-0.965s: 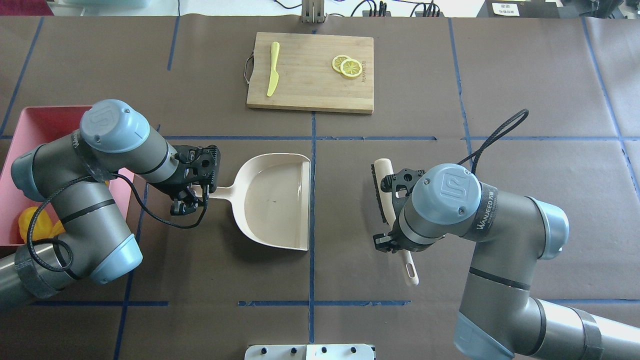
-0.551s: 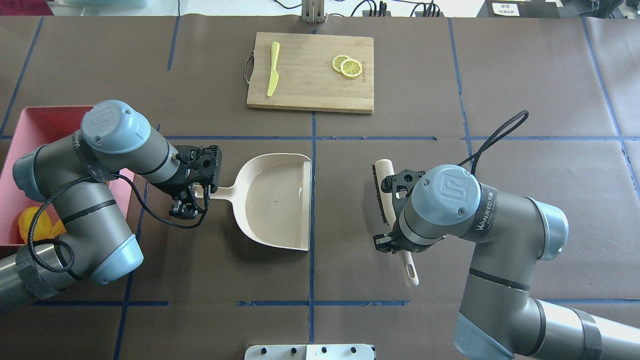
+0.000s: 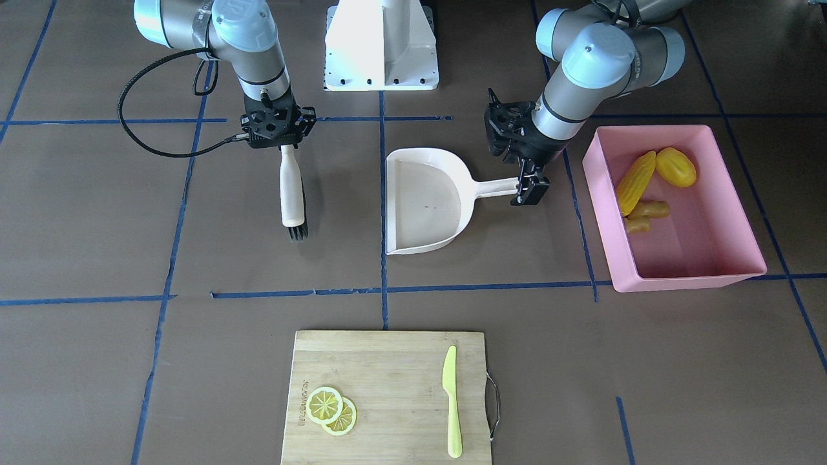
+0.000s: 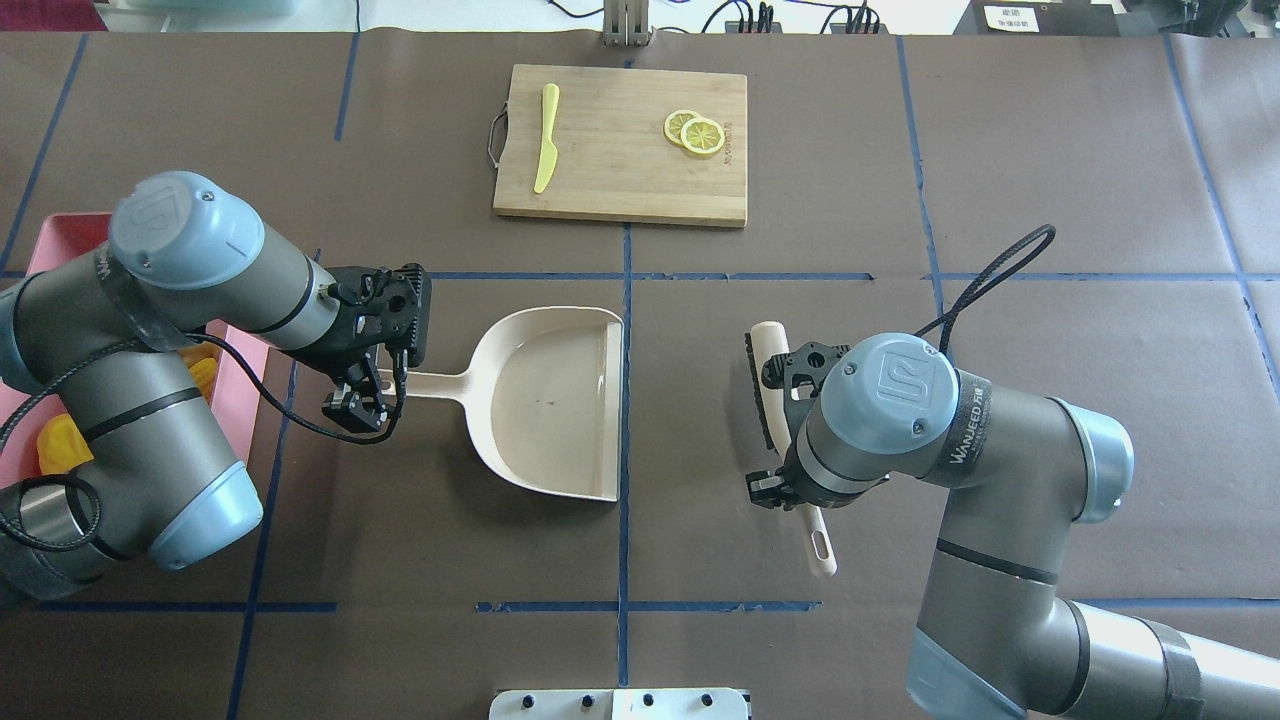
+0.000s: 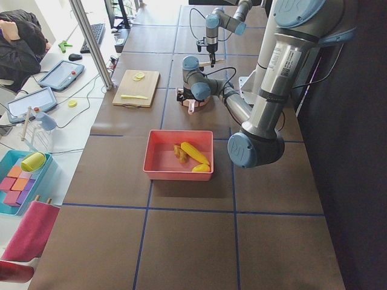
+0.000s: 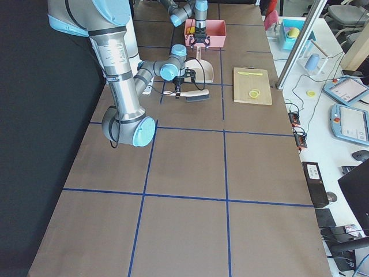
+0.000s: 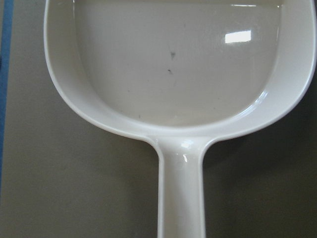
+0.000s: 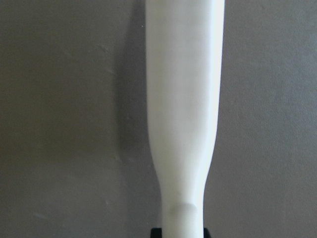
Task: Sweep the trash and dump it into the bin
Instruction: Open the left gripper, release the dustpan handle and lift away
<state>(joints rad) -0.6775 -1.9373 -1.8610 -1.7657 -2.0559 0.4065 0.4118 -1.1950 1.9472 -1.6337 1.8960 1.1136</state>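
Note:
My right gripper is to set the white brush down on the table and let go of its handle [image 3: 287, 154] [image 8: 182, 218] next, since the trash is already in the pink bin.
The pink bin [image 3: 685, 274] holds the trash: the corn cob [image 3: 635, 182], the yellow potato lump [image 3: 676, 166] and the ginger root [image 3: 646, 213]. In the overhead view my left arm hides most of the bin [image 4: 60, 240]. My left gripper [image 3: 526, 184] is open at the end of the handle of the empty cream dustpan [image 3: 426, 200], which lies flat on the table. My right gripper [image 3: 282, 143] is closed on the handle of the brush [image 3: 291, 187], which has its bristles facing down. Both of its fingertips [image 4: 762, 490] show, one on each side of the handle.
A wooden cutting board [image 3: 387, 387] on the side far from me carries a yellow-green knife [image 3: 452, 400] and two lemon slices [image 3: 331, 410]. My white base [image 3: 381, 45] stands behind the dustpan. Blue tape lines cross the brown table.
My left gripper has opened and risen from the dustpan handle. The dustpan and brush have not moved. The right arm has barely shifted.

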